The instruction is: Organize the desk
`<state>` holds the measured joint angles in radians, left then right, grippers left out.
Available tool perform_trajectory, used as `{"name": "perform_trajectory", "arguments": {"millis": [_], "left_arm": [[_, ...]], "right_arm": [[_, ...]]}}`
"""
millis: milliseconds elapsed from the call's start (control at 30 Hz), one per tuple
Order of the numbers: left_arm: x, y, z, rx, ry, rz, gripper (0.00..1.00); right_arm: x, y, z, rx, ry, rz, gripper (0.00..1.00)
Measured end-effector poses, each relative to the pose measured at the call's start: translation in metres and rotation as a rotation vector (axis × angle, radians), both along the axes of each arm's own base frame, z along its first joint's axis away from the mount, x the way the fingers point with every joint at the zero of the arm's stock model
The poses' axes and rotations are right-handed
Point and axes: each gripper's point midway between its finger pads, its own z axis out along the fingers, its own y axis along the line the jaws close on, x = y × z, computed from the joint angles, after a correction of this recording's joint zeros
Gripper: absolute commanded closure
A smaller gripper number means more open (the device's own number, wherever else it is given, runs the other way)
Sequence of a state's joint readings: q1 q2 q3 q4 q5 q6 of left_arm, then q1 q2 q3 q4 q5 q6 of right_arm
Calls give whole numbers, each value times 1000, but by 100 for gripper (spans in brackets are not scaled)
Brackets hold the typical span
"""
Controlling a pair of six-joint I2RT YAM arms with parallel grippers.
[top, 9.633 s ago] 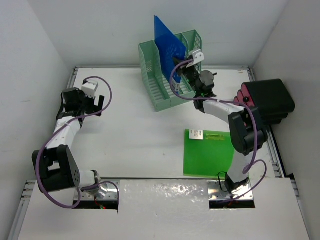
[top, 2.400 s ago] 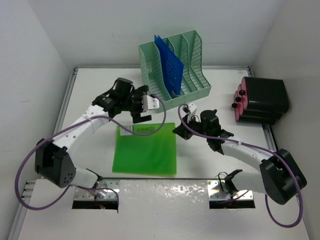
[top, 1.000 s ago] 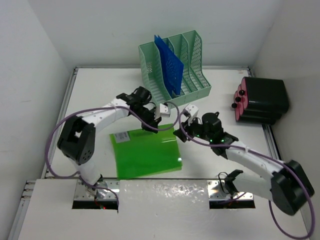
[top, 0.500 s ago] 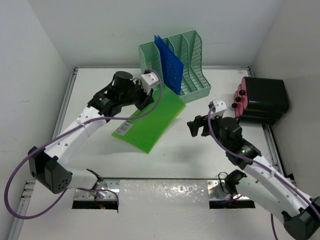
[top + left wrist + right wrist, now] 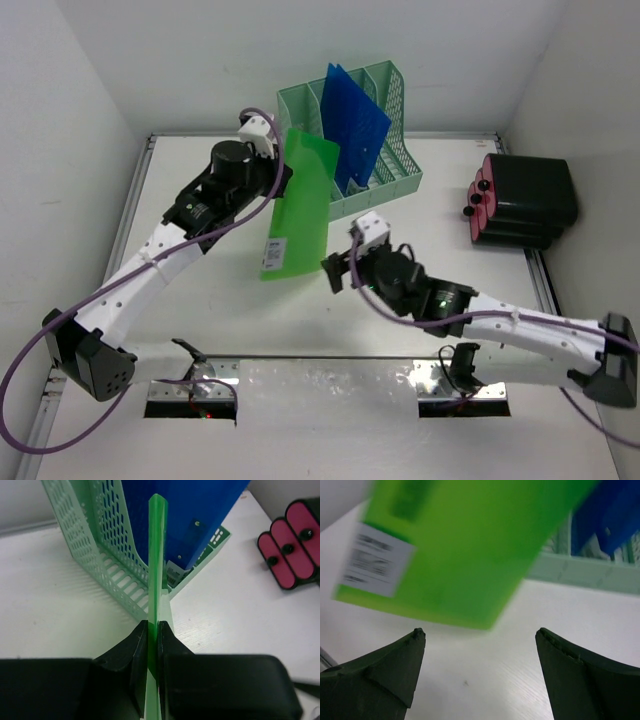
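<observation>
My right gripper grabs the green folder by its edge beside the white label next. This leaves the opposite edge free to enter the rack.
On the white desk, my left gripper is shut on a green folder. The folder hangs upright above the desk, its top corner against the front of the mint-green file rack. In the left wrist view the folder shows edge-on, pinched between the black fingers of the gripper, with the rack just beyond. A blue folder stands tilted in the rack. My right gripper is open and empty, low over the desk to the right of the green folder.
A black case with pink round ends lies at the right edge of the desk, also seen in the left wrist view. The rack stands at the back centre. Metal rails run along the desk's edges.
The left gripper raised the green folder from flat on the desk to upright by the rack. The right gripper opened, let go of the folder and drew back. The blue folder leans further right.
</observation>
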<state>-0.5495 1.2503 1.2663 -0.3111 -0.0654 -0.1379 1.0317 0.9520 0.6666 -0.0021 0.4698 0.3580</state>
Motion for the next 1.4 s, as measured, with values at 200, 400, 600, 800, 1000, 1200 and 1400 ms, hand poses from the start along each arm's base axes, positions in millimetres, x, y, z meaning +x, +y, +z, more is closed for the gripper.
{"name": "perform_trajectory", "arguments": {"millis": [200,400,600,800,1000,1200,1400], "left_arm": [[2,3,0,-85,43,91,100],[1,5,-4,-124,80,152,100],[2,9,-5,-149,93,203,100],[0,9,-3,-175,103,211,100],[-5,6,-2,-204,118,208,100],[-8,2,-7,-233,145,206,100],[-11,-5,-10,-266,171,183,100]], "right_arm": [[-35,78,54,-92,-210,68,9],[-31,125,72,-161,-282,41,6],[-17,146,78,-241,-324,-19,4],[17,131,51,-343,-295,-126,6],[60,110,16,-497,-271,-267,21],[70,93,11,-623,-308,-342,65],[67,74,19,-658,-331,-462,100]]}}
